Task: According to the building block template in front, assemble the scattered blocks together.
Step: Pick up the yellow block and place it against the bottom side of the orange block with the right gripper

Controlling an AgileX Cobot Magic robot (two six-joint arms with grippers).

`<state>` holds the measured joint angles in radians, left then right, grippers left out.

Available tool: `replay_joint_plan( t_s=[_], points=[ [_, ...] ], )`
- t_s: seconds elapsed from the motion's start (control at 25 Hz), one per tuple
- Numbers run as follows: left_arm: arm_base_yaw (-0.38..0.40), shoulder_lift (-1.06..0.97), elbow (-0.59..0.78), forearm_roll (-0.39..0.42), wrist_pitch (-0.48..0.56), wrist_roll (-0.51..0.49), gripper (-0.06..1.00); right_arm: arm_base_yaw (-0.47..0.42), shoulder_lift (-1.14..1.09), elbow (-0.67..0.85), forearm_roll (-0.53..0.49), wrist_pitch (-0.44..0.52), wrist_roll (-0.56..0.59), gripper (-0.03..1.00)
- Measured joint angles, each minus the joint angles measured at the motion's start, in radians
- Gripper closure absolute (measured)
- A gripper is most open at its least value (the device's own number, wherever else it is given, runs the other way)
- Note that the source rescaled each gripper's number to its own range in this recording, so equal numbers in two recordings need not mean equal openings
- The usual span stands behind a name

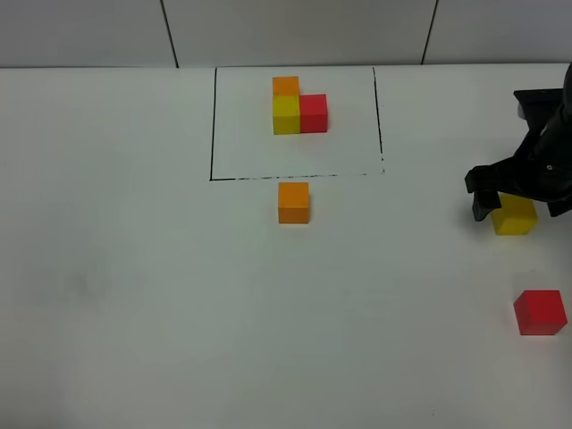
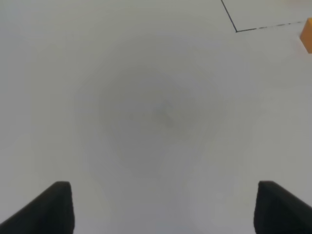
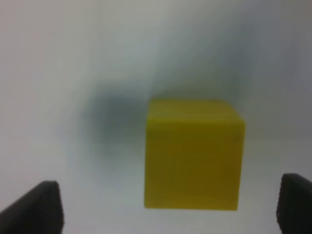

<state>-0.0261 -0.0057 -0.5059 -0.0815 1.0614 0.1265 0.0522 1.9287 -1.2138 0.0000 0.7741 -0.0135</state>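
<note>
My right gripper's fingers are above the yellow cube's base point(image 1: 513, 231), wide around its top point(image 1: 512, 201). It is too early to close, so my right gripper should go lower before it closes on the cube.
The building block template point(image 1: 298, 107) is an L of orange, yellow and red cubes inside a thin black rectangle point(image 1: 214, 125) at the back. The scattered orange cube point(image 1: 293, 202) sits just in front of that rectangle and shows at the edge of the left wrist view point(image 2: 307, 35). The scattered yellow cube point(image 1: 516, 217) lies at the right, under my right gripper point(image 1: 518, 204). That gripper is open, with its fingers on either side of the cube point(image 3: 194, 155) and apart from it. The scattered red cube point(image 1: 540, 312) lies nearer the front right. My left gripper point(image 2: 163, 209) is open over bare table.
The white table point(image 1: 134, 268) runs up to a wall at the back. A corner of the black outline point(image 2: 237, 30) shows in the left wrist view. The left arm is out of the exterior high view.
</note>
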Motion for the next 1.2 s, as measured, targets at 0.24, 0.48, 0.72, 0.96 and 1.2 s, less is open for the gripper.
replay_joint_plan(
  t_s=[0.24, 0.48, 0.72, 0.96, 1.2],
  points=[
    [0.000, 0.000, 0.000, 0.000, 0.000, 0.000, 0.24, -0.023, 0.037, -0.005, 0.000, -0.014, -0.004, 0.23],
    [0.000, 0.000, 0.000, 0.000, 0.000, 0.000, 0.24, -0.042, 0.079, -0.007, 0.020, -0.034, -0.016, 0.24],
    [0.000, 0.001, 0.000, 0.000, 0.000, 0.000, 0.24, -0.052, 0.094, -0.007, 0.026, -0.050, -0.034, 0.30],
    [0.000, 0.001, 0.000, 0.000, 0.001, 0.000, 0.24, -0.052, 0.094, -0.007, 0.040, -0.061, -0.035, 0.75],
    [0.000, 0.001, 0.000, 0.000, 0.001, -0.001, 0.24, -0.051, 0.092, -0.007, 0.072, -0.050, -0.002, 0.95]
  ],
)
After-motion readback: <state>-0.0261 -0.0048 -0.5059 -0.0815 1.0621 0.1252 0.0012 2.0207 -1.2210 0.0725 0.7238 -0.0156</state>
